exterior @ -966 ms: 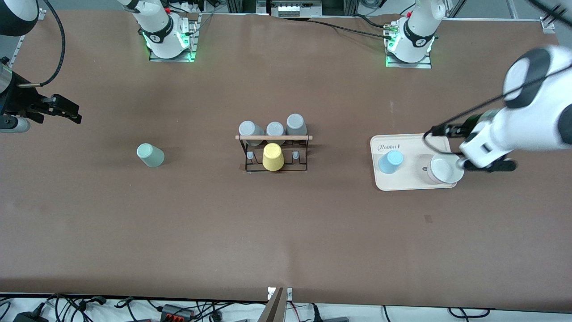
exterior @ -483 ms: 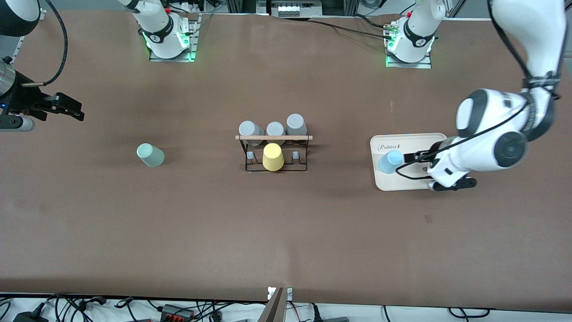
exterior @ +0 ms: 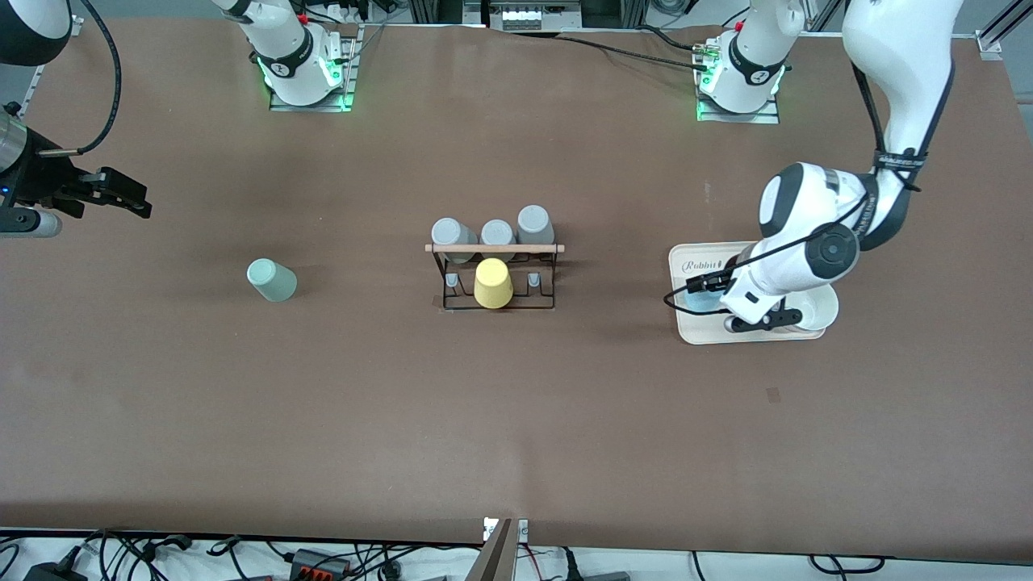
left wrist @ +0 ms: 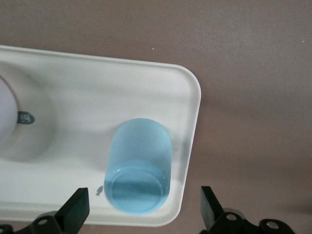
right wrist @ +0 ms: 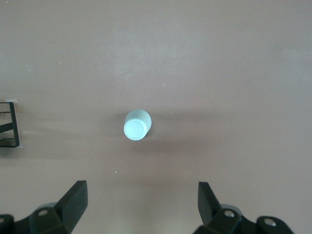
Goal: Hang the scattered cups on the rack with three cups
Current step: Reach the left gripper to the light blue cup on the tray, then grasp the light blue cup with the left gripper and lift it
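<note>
The light blue cup (exterior: 696,301) needs to hang on the black wire rack (exterior: 549,278), so my left gripper should next grab it by its side near the cup's base.
The light blue cup (left wrist: 139,165) stands upside down on the cream tray (exterior: 746,333); in the front view only a sliver of the cup (exterior: 696,301) shows under my left arm. My left gripper (exterior: 763,320) hangs over the tray and is open, and in the left wrist view it (left wrist: 144,212) is empty, with its jaws on either side of the cup and apart from it. The mint green cup (exterior: 271,280) stands on the table toward the right arm's end. My right gripper (exterior: 144,203) waits open over that end, and the mint cup (right wrist: 137,125) shows ahead of it (right wrist: 141,202). The black wire rack (exterior: 549,278) with its wooden rod (exterior: 494,248) stands mid-table.
On the rack hang three grey cups (exterior: 498,233) and a yellow cup (exterior: 492,283). A white bowl (exterior: 817,309) sits on the tray beside the blue cup, toward the left arm's end. A corner of the rack (right wrist: 10,124) shows in the right wrist view.
My left arm has swung from over the white bowl across the tray to over the blue cup. The right gripper has hardly moved. The cups have not moved.
</note>
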`<state>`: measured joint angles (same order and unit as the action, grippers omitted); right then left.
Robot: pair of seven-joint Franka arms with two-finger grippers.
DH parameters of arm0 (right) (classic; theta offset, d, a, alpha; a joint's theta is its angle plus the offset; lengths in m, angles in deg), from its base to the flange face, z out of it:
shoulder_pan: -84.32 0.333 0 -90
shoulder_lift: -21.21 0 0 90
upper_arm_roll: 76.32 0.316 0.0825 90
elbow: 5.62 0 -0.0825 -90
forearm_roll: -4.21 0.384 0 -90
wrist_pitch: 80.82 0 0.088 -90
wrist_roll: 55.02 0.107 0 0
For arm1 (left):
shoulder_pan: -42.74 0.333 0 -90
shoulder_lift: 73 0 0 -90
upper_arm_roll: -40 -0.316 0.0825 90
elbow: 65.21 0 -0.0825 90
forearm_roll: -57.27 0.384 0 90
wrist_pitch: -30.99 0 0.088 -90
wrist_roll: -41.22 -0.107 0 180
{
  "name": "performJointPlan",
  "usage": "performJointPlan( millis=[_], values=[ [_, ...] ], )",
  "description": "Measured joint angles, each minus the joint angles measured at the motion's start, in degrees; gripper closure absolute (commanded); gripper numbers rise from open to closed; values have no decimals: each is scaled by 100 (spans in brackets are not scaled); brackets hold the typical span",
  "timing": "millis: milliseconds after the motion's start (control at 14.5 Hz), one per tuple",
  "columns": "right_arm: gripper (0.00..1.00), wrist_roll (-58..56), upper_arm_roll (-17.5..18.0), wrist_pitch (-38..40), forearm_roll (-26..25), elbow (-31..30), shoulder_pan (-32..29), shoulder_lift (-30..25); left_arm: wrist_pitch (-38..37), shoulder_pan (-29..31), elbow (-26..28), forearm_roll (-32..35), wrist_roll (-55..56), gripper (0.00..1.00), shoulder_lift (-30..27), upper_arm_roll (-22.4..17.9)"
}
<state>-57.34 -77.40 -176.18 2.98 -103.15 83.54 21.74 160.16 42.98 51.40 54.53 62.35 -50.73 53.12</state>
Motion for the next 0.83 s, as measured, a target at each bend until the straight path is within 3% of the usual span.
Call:
performJointPlan(
  millis=[276,414,690,828],
  values=[
    [0,2,-9,-22,0,0,-10,15,587,0,390,4,-3,4,14,-2],
    [0,2,-21,-27,0,0,-15,30,590,1,395,6,-6,14,14,-7],
    [0,2,-21,-30,0,0,-16,39,591,1,394,7,-6,45,13,-8],
    [0,2,-21,-30,0,0,-16,39,585,7,384,7,-6,54,10,-10]
  ],
)
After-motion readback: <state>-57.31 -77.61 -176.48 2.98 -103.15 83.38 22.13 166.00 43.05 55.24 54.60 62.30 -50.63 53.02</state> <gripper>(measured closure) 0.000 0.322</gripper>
